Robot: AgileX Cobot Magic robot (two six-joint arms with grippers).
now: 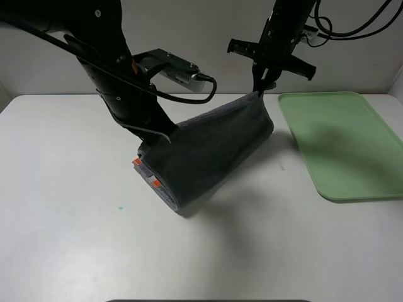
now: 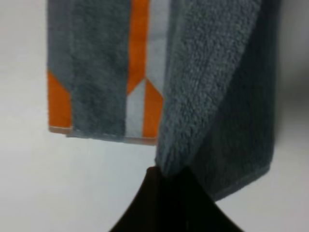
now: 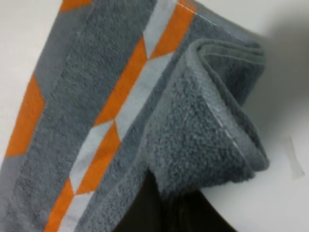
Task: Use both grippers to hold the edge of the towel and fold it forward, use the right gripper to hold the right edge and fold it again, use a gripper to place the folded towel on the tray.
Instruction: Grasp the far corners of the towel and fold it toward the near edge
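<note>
My right gripper keeps holding the towel for now, since the orange-and-white stripes lie exposed beyond the held hem (image 3: 222, 113). It should move about 6 cm across, farther over the stripes, and about 3 cm down before it lets go.
The dark grey towel (image 1: 208, 154) hangs lifted between both grippers over the white table, its lower fold with orange-and-white stripes (image 1: 146, 171) resting on the table. My left gripper (image 1: 165, 135) is shut on the towel's near-left edge; in the left wrist view the cloth (image 2: 217, 116) runs into the dark fingertips (image 2: 166, 203). My right gripper (image 1: 259, 91) is shut on the towel's upper right corner, held higher. In the right wrist view the folded hem (image 3: 227, 125) bunches at the dark fingertips (image 3: 164, 212) above the striped layer (image 3: 111, 121). The pale-green tray (image 1: 343, 145) lies flat to the right, with nothing on it.
The white table (image 1: 75, 207) extends left and in front of the towel. A white wall stands behind. Black cables loop at the top right (image 1: 352, 25). A small green speck (image 1: 118, 207) marks the table at the left.
</note>
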